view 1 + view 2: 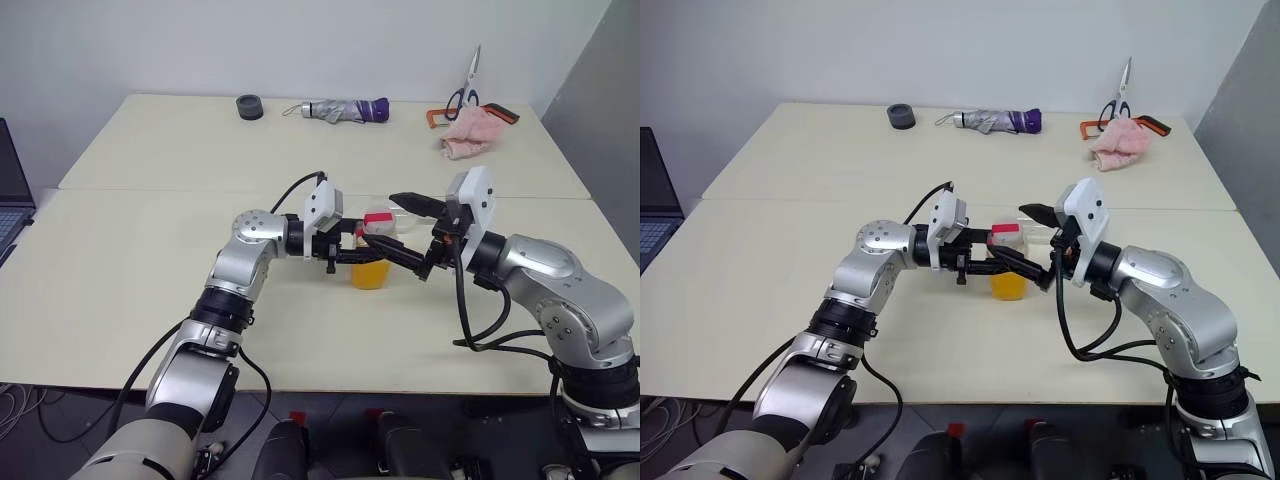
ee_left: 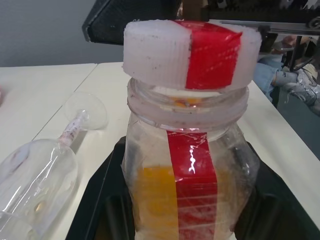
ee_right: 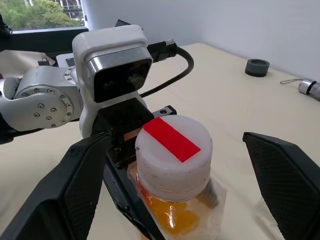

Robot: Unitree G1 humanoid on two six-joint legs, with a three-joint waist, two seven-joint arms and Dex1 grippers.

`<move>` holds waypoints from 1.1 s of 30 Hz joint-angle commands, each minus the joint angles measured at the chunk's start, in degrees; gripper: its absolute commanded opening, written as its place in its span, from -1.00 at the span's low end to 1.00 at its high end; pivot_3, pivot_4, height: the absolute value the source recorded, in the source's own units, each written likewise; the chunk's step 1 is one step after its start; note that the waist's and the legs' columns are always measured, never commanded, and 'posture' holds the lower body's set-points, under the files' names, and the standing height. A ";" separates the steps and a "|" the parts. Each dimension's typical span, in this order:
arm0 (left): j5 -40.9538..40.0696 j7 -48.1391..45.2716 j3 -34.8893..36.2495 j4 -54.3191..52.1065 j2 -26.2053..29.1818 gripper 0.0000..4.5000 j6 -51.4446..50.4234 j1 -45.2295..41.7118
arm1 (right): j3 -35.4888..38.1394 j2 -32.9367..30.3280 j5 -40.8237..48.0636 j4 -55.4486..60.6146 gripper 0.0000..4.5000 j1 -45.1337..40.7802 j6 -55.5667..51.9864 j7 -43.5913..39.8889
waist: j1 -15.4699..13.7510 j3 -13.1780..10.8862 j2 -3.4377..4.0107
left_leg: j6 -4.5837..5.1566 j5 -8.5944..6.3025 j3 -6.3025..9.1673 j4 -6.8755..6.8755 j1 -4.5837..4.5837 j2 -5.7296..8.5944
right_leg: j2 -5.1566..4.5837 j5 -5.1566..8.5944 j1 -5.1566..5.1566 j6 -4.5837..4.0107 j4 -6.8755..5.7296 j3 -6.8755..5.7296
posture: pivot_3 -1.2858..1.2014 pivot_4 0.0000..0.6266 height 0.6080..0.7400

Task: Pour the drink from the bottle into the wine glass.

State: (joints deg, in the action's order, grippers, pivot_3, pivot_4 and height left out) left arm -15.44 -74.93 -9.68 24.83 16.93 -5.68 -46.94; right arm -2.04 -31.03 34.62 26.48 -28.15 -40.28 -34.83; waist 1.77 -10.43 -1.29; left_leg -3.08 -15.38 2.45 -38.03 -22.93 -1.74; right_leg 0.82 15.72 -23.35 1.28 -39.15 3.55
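My right gripper is ready to close on the cap (image 1: 379, 219). Its fingers are level with the cap above the bottle's body (image 1: 370, 273), so they would hold the cap if they closed now.
The bottle (image 1: 371, 262) stands upright mid-table, clear with a red label strip and the orange drink (image 2: 155, 200) in its lower part. Its red-and-white cap (image 3: 172, 152) sits on the wide neck. My left gripper (image 1: 385, 258) reaches in level from the left and is shut on the bottle's body, one black finger (image 2: 100, 200) on each side. My right gripper (image 1: 418, 235) is open, its fingers spread wide on either side of the cap without touching it. The wine glass (image 2: 45, 170) lies on its side on the table just behind the bottle.
Along the table's far edge lie a black roll (image 1: 249, 106), a folded umbrella (image 1: 345, 109), scissors (image 1: 465, 90) and a pink cloth (image 1: 470, 135). A laptop (image 1: 10, 190) stands at the far left. Bare tabletop (image 1: 150, 250) spreads around the bottle.
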 commanded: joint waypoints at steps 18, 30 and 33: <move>-1.70 0.17 0.90 -4.27 -0.53 -0.17 0.07 -0.06 | -1.78 1.53 -7.11 0.02 -0.17 -1.82 7.28 -1.10 | 0.00 0.00 0.00 | 0.00 0.00 0.00 0.00 0.00 0.00 | 0.00 0.00 0.00 0.00 0.00 0.00 | 0.03 -0.52 1.00; -1.67 0.19 0.90 -5.35 -0.53 -0.17 -0.34 0.74 | 4.71 6.26 4.55 0.97 -0.23 -0.23 1.25 -0.04 | -0.02 0.00 0.00 | 0.00 0.00 0.00 0.00 0.00 0.00 | -0.03 -0.01 0.00 -0.01 -0.01 0.00 | 0.03 -0.52 1.00; -1.67 0.23 0.89 -5.60 -0.42 -0.17 -0.38 0.89 | 5.08 5.85 4.44 1.53 -0.23 -0.08 1.53 0.59 | -0.01 0.00 0.00 | 0.00 0.00 0.01 0.00 0.01 0.00 | -0.02 0.00 0.00 -0.01 -0.01 0.00 | 0.03 -0.52 1.00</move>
State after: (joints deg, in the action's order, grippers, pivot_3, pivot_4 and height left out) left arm -15.98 -74.48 -8.93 22.12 16.64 -6.19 -45.42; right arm 1.21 -24.72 38.22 25.14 -27.86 -39.39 -34.73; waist 1.76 -10.43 -1.28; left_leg -3.08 -15.37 2.45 -38.03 -22.92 -1.75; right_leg 0.80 15.72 -23.35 1.28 -39.16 3.55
